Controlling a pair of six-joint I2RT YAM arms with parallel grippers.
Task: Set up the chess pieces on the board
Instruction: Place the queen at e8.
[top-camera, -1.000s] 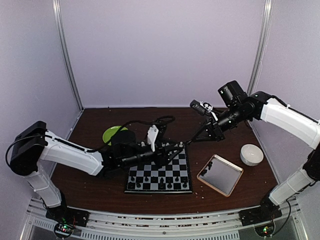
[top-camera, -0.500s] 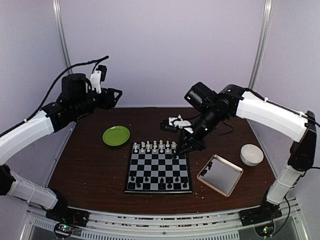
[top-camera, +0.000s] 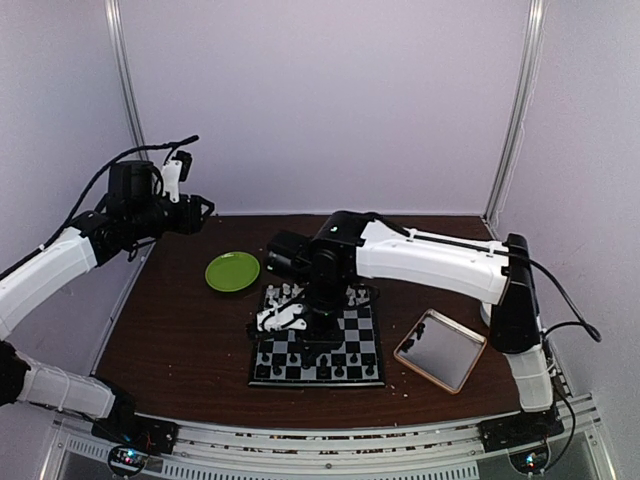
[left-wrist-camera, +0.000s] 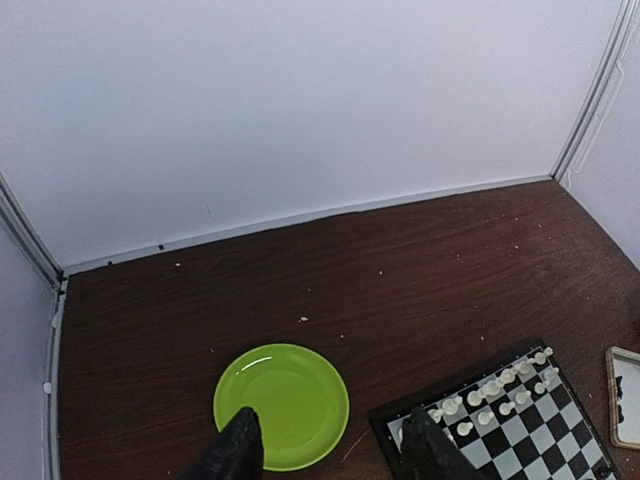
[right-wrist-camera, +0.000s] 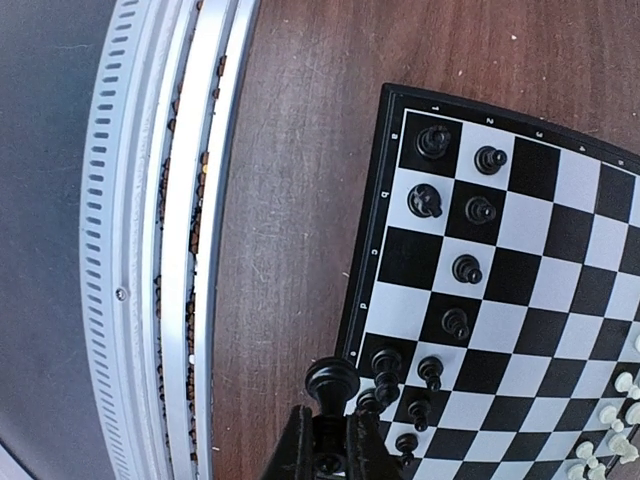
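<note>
The black piece is high above the board's near edge, so my right gripper should keep hold of it for now. It needs to go down about 8 cm and outward about 2 cm to the empty white square before letting go.
The board (top-camera: 362, 356) lies mid-table and also shows in the left wrist view (left-wrist-camera: 560, 425) and the right wrist view (right-wrist-camera: 525, 265). White chess pieces (top-camera: 300, 293) stand in its far rows, black chess pieces (top-camera: 300, 371) along its near rows. My right gripper (top-camera: 318, 338) hangs over the board's left half. In the right wrist view it (right-wrist-camera: 330, 432) is shut on a black piece (right-wrist-camera: 331, 383) held above the board's near edge, beside several standing black pieces (right-wrist-camera: 455, 268). My left gripper (top-camera: 203, 211) is raised at the far left, open and empty (left-wrist-camera: 330, 455).
A green plate (top-camera: 232, 271) lies left of the board's far corner, below the left gripper (left-wrist-camera: 281, 405). A tan-rimmed metallic tray (top-camera: 440, 349) lies right of the board. The table's near metal rail (right-wrist-camera: 150, 250) runs close to the board.
My right arm has swung from the board's far right corner across to its left half, toward the near edge. My left arm has drawn back and risen at the far left.
</note>
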